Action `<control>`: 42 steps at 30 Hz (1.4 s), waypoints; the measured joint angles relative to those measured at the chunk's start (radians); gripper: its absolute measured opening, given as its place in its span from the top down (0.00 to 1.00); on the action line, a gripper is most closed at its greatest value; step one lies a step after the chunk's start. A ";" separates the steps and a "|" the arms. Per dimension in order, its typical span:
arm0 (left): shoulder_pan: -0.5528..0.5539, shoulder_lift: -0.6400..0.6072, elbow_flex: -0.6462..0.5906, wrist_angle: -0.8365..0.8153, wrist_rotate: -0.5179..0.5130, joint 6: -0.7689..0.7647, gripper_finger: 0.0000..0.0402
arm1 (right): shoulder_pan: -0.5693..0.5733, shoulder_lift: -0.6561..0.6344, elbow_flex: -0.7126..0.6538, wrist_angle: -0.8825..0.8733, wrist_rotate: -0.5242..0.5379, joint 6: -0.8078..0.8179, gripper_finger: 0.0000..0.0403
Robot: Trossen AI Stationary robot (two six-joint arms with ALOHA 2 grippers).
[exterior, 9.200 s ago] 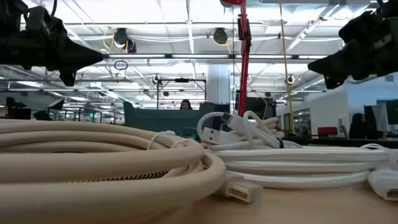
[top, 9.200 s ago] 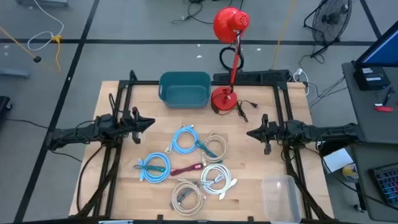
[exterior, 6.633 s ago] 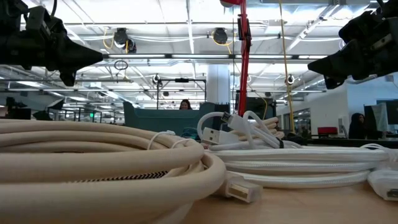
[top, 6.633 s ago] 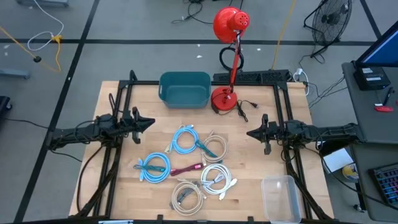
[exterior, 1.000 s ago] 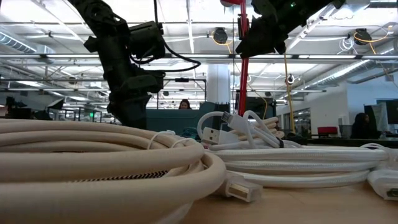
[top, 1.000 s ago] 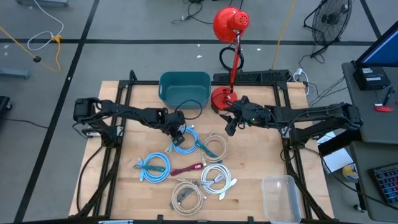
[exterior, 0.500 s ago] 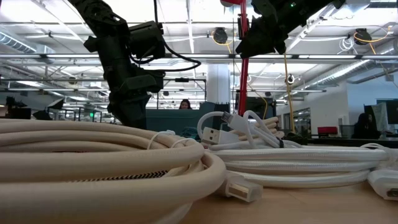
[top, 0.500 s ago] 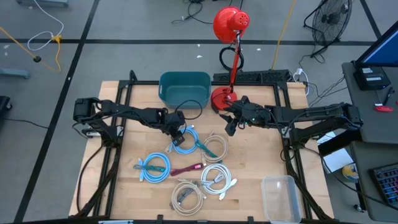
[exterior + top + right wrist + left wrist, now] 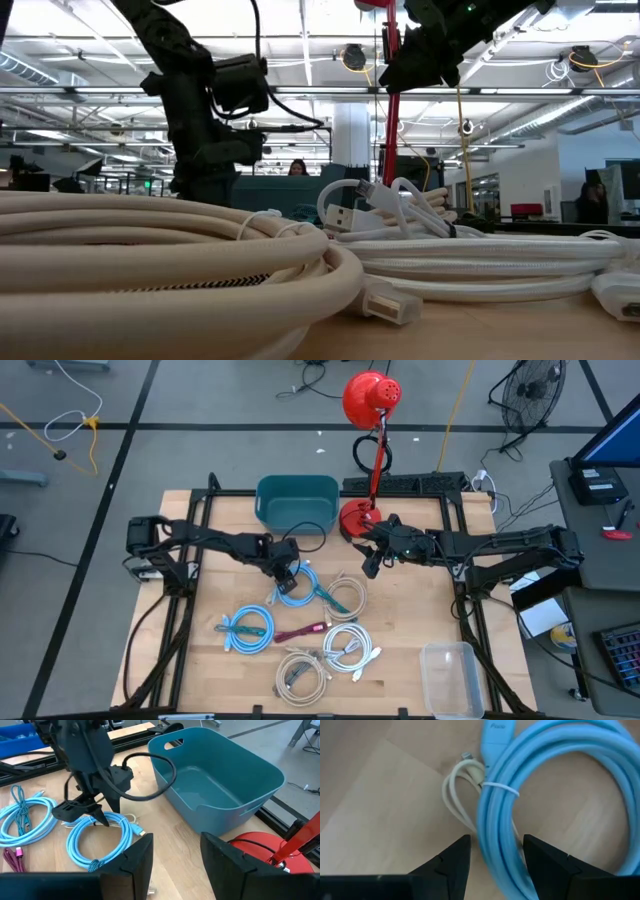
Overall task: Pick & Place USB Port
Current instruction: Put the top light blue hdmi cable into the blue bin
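I need to place the light blue coiled HDMI cable (image 9: 298, 585) in the teal bin (image 9: 297, 503), so next I will grab it by its bundled parts with my left gripper.
A light blue coiled HDMI cable (image 9: 298, 585) lies flat on the wooden table, with a white cable end (image 9: 457, 785) beside it. My left gripper (image 9: 288, 577) points down over the coil's left side. It is open, and its fingers stand on either side of the bundled blue strands (image 9: 500, 815); I cannot tell whether they touch. My right gripper (image 9: 369, 566) hangs open and empty above the table in front of the red lamp base (image 9: 359, 520). It faces the teal bin (image 9: 215, 775). The right wrist view shows the left gripper (image 9: 92, 812) at the coil's edge.
The teal bin (image 9: 297, 503) stands at the far edge and the red lamp (image 9: 368, 405) stands right of it. Another blue coil (image 9: 248, 628), a maroon cable (image 9: 300, 631) and white coils (image 9: 345, 596) (image 9: 350, 650) (image 9: 303, 675) lie nearer. A clear container (image 9: 450, 675) sits at the near right.
My left gripper has moved well in from the left and dropped down onto the blue coil. The coil has kept still, and my right arm has risen and moved in toward the lamp base.
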 joint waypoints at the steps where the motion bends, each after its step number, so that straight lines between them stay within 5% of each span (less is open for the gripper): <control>1: 0.002 0.002 0.000 -0.001 0.001 0.000 0.56 | 0.000 0.000 0.000 0.000 0.000 0.000 0.61; 12: 0.002 -0.041 -0.003 -0.002 0.005 0.009 0.88 | 0.000 0.000 0.000 0.000 0.000 -0.003 0.61; 29: -0.009 -0.040 0.041 -0.054 0.023 0.046 0.90 | 0.000 0.000 0.000 0.004 0.000 0.000 0.61; 37: -0.104 -0.040 0.214 -0.168 -0.144 0.098 0.87 | 0.000 0.000 0.000 0.005 0.000 0.001 0.61; 42: -0.149 -0.040 0.335 -0.310 -0.335 0.136 0.90 | 0.000 0.000 0.000 0.004 0.000 0.022 0.61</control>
